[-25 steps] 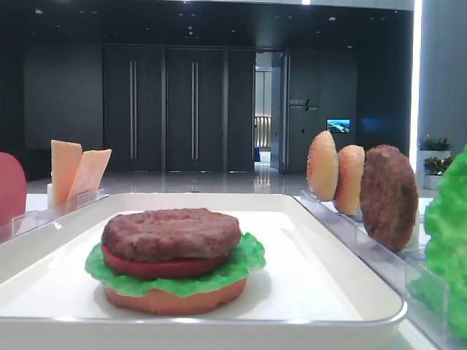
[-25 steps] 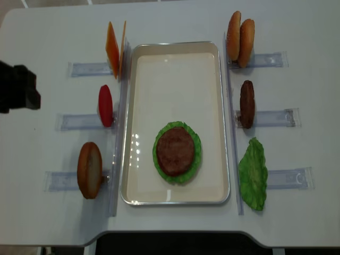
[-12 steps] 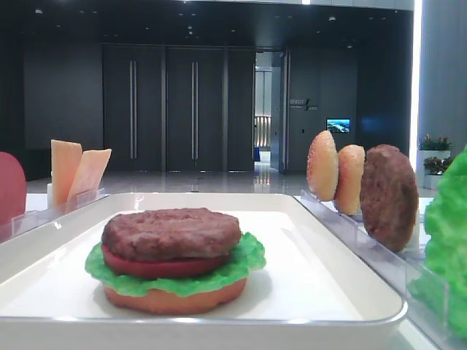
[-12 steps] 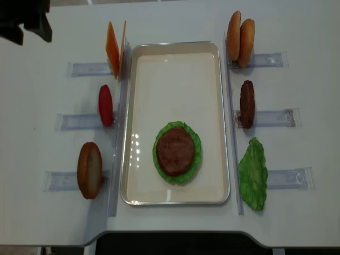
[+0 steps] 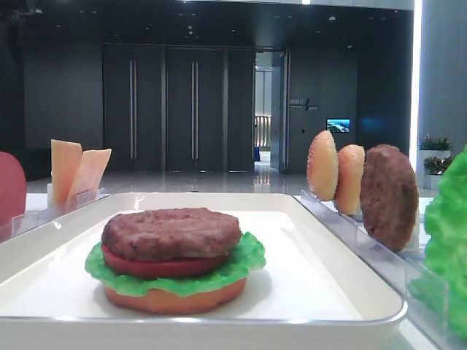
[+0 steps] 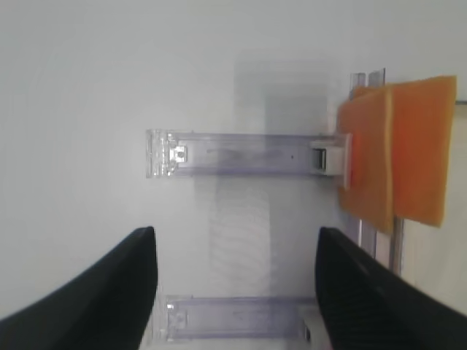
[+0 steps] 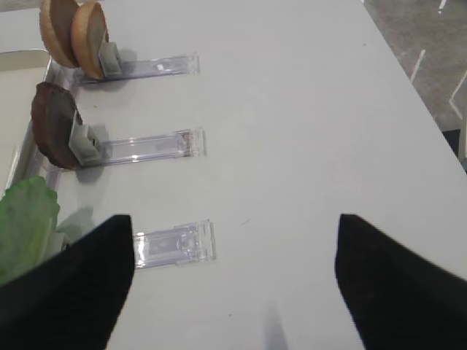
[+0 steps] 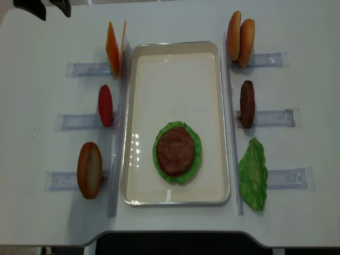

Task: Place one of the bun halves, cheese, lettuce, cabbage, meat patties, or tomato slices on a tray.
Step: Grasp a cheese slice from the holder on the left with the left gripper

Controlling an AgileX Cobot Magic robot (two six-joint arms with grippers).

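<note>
My left gripper grabs the cheese slice by its upper edge (image 8: 124,32) next, since the slice stands upright in its holder with its flat sides exposed.
The white tray (image 8: 175,74) holds a stack: flat bun, lettuce, tomato slice and a meat patty (image 8: 175,150) on top. Two cheese slices (image 8: 113,49) stand upright in a holder left of the tray's far end. In the left wrist view the cheese (image 6: 398,164) sits to the right, ahead of my left gripper (image 6: 235,233), which hangs open and empty above the table. From overhead, that left gripper (image 8: 47,7) shows only partly, at the far left corner. My right gripper (image 7: 233,219) is open over bare table right of the lettuce (image 7: 25,219), holding nothing.
Left of the tray stand a tomato slice (image 8: 105,105) and a bun half (image 8: 89,170). To its right are two bun halves (image 8: 240,38), a patty (image 8: 247,103) and a lettuce leaf (image 8: 253,172). Clear holder strips (image 6: 241,153) lie under each item.
My left gripper has travelled from the table's left edge to the far left corner, nearer the cheese, staying open. Everything on the table is where it was.
</note>
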